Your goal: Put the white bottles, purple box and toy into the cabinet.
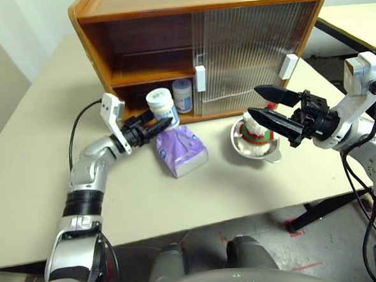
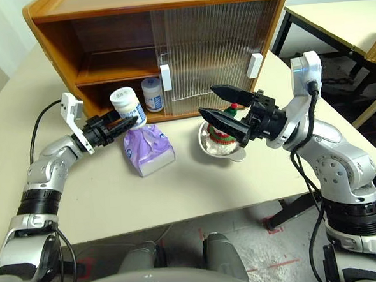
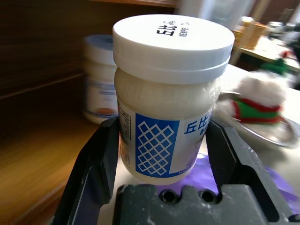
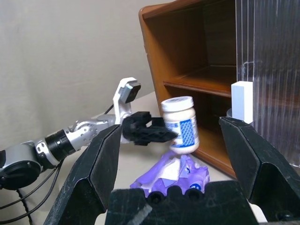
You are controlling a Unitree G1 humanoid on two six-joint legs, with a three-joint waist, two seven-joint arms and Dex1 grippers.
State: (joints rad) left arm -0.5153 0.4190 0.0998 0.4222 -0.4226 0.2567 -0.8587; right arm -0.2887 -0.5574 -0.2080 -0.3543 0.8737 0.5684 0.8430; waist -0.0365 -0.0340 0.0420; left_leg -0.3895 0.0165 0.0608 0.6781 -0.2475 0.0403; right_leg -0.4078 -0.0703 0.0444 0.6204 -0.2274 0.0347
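Observation:
The held bottle's base (image 1: 173,124) hangs over the purple box. The bottle moves toward the cabinet's lower section (image 1: 138,103), before my left gripper releases it.
My left gripper (image 1: 156,126) is shut on a white bottle (image 1: 160,103), held upright just above the purple box (image 1: 181,152) in front of the cabinet's (image 1: 135,10) open left half. A second white bottle (image 1: 182,94) stands inside the lower compartment. In the left wrist view, both black fingers (image 3: 96,164) press the held bottle's (image 3: 171,93) sides. The toy (image 1: 256,135), a plush snowman with red and green trim, sits in a metal bowl to the right of the purple box. My right gripper (image 1: 253,102) hangs open above the toy, touching nothing.
The metal bowl (image 1: 273,152) rests on the beige table (image 1: 36,157) near the cabinet. The ribbed sliding doors (image 1: 253,54) cover the cabinet's right half. A second table (image 1: 359,22) stands at the back right.

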